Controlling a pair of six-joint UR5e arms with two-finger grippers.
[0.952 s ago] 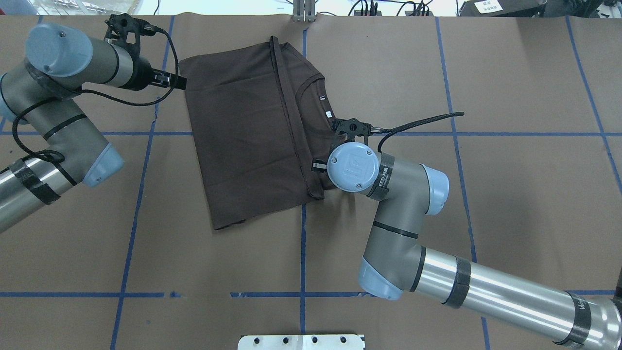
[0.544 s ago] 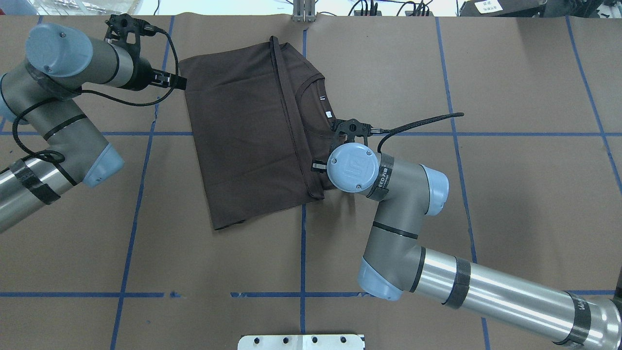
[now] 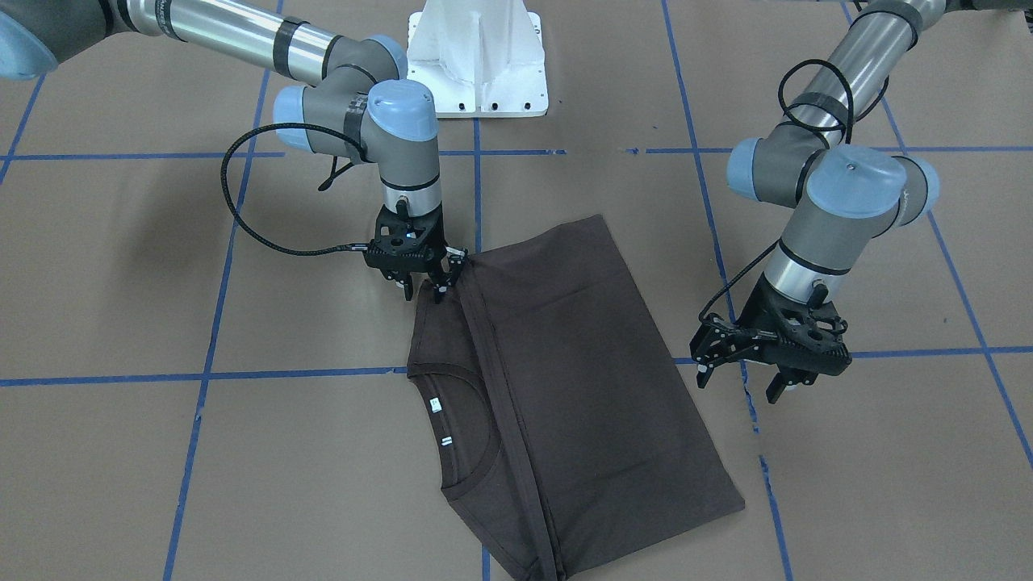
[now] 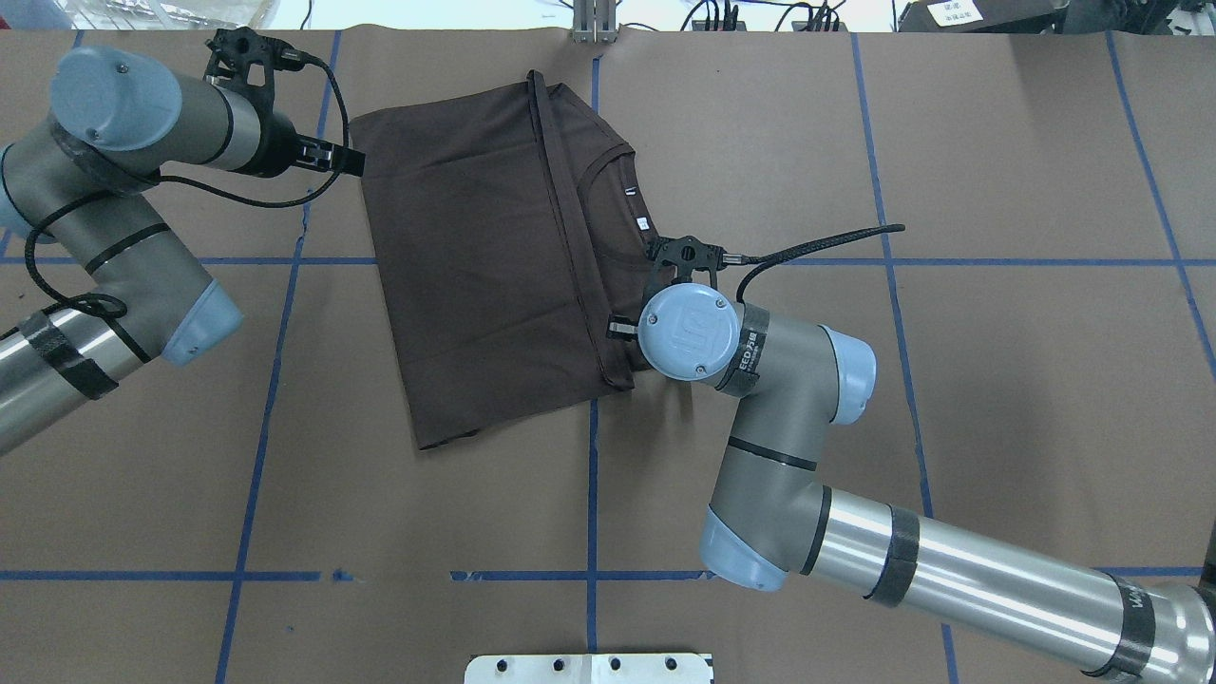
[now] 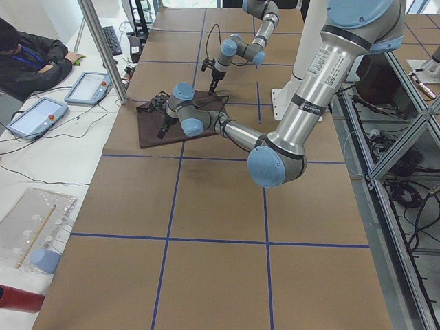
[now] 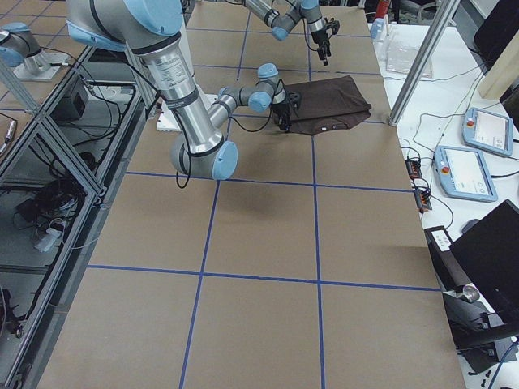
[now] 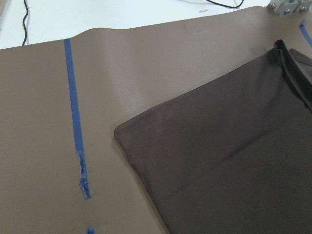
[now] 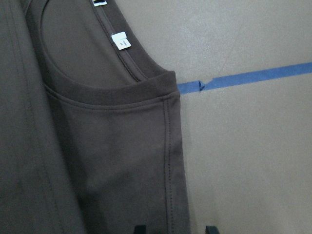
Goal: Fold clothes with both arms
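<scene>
I will grab the dark brown T-shirt with my right gripper next, by its stitched edge beside the collar, to pull it closer to my base and straighten it.
The dark brown T-shirt lies folded flat on the brown table, its collar and white neck tags on its right side. It also shows in the front view and in both wrist views. My right gripper is open and low over the shirt's near right corner. Its fingertips straddle the shirt's side edge. My left gripper is open and empty, held well above the table beside the shirt's far left corner.
The white pedestal base stands at the table's near edge. Blue tape lines cross the table. A metal post and operators' tablets stand beyond the far edge, close to the shirt.
My right wrist has shifted slightly toward the shirt. The left arm and the shirt have not moved.
</scene>
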